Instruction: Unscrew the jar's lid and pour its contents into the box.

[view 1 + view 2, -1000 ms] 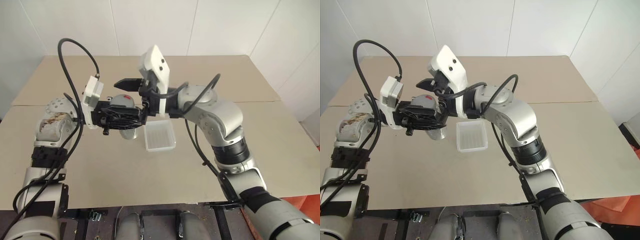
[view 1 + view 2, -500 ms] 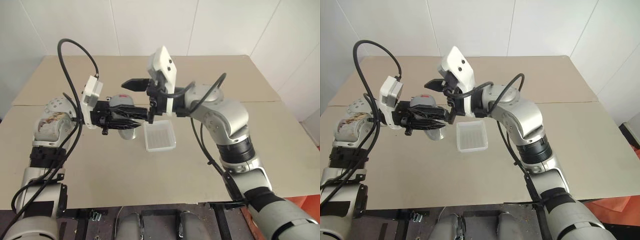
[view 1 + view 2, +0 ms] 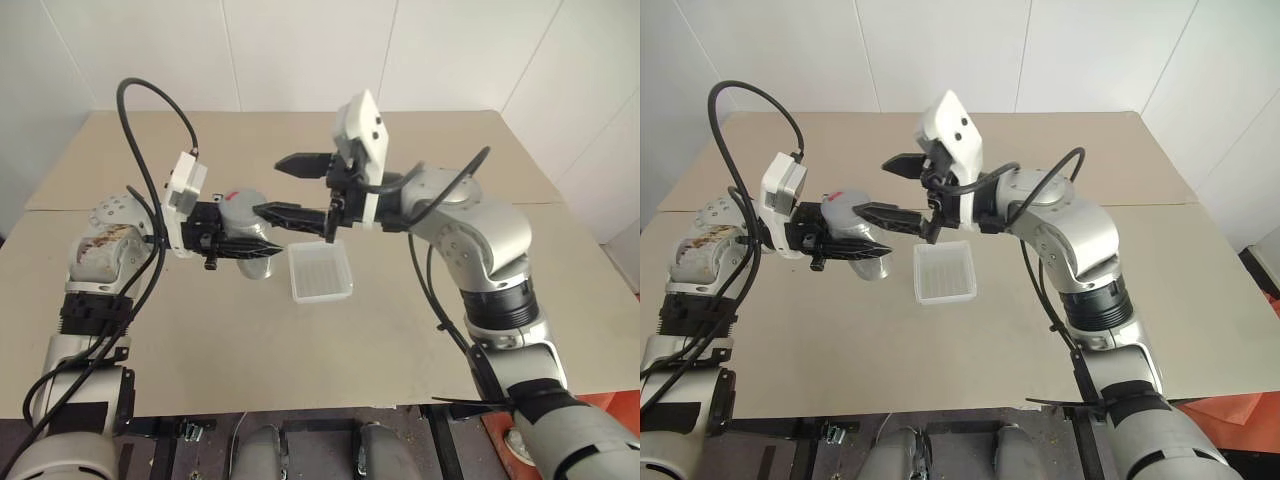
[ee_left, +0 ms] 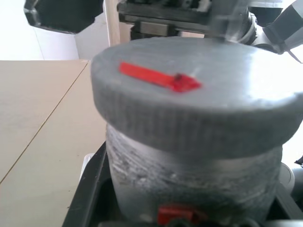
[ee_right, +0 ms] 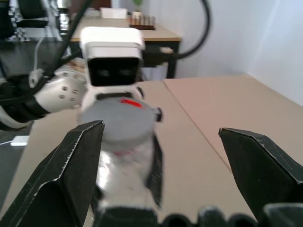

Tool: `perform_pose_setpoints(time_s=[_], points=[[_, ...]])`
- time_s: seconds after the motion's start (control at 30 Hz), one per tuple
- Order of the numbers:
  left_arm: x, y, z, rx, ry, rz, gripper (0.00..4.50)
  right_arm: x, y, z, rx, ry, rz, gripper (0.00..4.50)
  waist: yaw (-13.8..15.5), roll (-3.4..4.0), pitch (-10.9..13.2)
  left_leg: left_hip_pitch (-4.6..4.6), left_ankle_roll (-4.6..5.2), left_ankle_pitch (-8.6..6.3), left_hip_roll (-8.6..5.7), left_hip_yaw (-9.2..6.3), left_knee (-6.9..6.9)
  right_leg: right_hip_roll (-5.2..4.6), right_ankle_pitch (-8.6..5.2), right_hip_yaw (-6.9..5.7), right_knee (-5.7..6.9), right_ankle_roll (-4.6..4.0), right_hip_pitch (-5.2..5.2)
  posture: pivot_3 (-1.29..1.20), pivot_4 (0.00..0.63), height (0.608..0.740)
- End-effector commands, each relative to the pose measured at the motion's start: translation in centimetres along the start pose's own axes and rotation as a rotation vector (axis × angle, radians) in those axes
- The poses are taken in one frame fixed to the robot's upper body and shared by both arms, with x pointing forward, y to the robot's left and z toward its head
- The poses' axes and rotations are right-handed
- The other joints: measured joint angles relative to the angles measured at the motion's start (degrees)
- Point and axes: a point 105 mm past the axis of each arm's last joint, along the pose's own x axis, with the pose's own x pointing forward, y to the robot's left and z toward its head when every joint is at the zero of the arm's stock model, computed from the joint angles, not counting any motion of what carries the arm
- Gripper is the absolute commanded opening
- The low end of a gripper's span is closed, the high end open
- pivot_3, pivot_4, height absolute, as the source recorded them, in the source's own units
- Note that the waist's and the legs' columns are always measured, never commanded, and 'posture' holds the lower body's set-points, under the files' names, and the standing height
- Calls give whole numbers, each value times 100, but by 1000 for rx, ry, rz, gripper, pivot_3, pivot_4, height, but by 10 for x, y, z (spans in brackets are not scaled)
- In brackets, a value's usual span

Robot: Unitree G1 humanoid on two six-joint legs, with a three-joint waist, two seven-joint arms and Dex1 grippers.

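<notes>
I need to move my right gripper toward the grey lid [image 4: 194,104] first and then close on it, because the lid's near edge is still beyond my fingers.
My left gripper [image 3: 250,243] is shut on the body of the silvery-grey jar [image 4: 189,179] and holds it above the table. The grey lid [image 4: 194,104], marked with a red stripe, sits on the jar [image 3: 255,262]. My right gripper [image 3: 268,185] is open and level, pointing at the lid [image 5: 118,124] from the right. One finger is above the lid and one crosses in front of it; I cannot tell whether it touches. The translucent white box [image 3: 320,272] lies on the table just right of the jar, below the right gripper. The contents are hidden inside the jar.
The beige table [image 3: 450,320] stretches wide around the box, with a seam running across it behind the arms. White walls stand behind its far edge. Black cables loop above my left arm [image 3: 150,110].
My right gripper, open throughout, has drawn back to the right, off the lid it was around. The left gripper and the jar have stayed in place, with the lid still on.
</notes>
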Motion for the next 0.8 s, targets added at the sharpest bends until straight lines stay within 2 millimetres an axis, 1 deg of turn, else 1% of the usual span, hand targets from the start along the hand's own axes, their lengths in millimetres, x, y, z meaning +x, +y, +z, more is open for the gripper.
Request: perform_pose_setpoints(time_s=[0.03, 0.23, 0.3, 0.4, 0.5, 0.6, 0.73, 0.8], points=[[-1, -2, 14, 61, -24, -13, 1944, -7, -3, 7, -24, -13, -18, 4466, -5, 0, 0, 0, 0, 0, 0, 0, 0, 0, 0, 0, 0, 0, 0, 0, 150, 740], [-2, -3, 13, 59, -23, -7, 1944, -12, -5, 6, -28, -4, -33, 4466, -1, 0, 0, 0, 0, 0, 0, 0, 0, -1, 0, 1, -1, 0, 0, 0, 150, 740], [-2, -3, 12, 58, -24, -6, 1944, -14, -5, 10, -27, -16, -32, 4466, -1, 0, 0, 0, 0, 0, 0, 0, 0, -1, 0, 1, -1, 0, 0, 0, 150, 740], [-2, -2, 12, 57, -28, 1, 1944, -14, 3, 33, 6, -104, 42, 4466, -1, 0, 0, 0, 0, 0, 0, 0, 0, 0, 0, 1, -1, 0, 0, 0, 150, 740], [0, -1, 11, 59, -30, 1, 1944, -10, 12, 44, 4, -137, 93, 4466, -5, 0, 0, 0, 0, 0, 1, 0, 0, 0, 0, 1, 0, 0, 0, 0, 150, 740], [2, -1, 11, 59, -32, -4, 1944, 1, 22, 45, -3, -142, 129, 4466, -3, 0, 0, 0, 1, 0, 1, 0, -1, 0, 0, 0, 0, 0, 0, 0, 150, 740], [3, 1, 12, 64, -37, -1, 1944, 28, 36, 32, -32, -73, 145, 4466, -15, 0, 0, 1, 0, 0, 1, 0, 0, 1, 0, 1, 1, 0, -2, 0, 150, 740], [4, 2, 12, 69, -38, 3, 1944, 34, 37, 27, -53, -46, 129, 4466, -12, 0, 0, 0, 0, 0, 1, 0, -1, 1, 0, 1, 4, 0, -2, 0, 150, 740]])
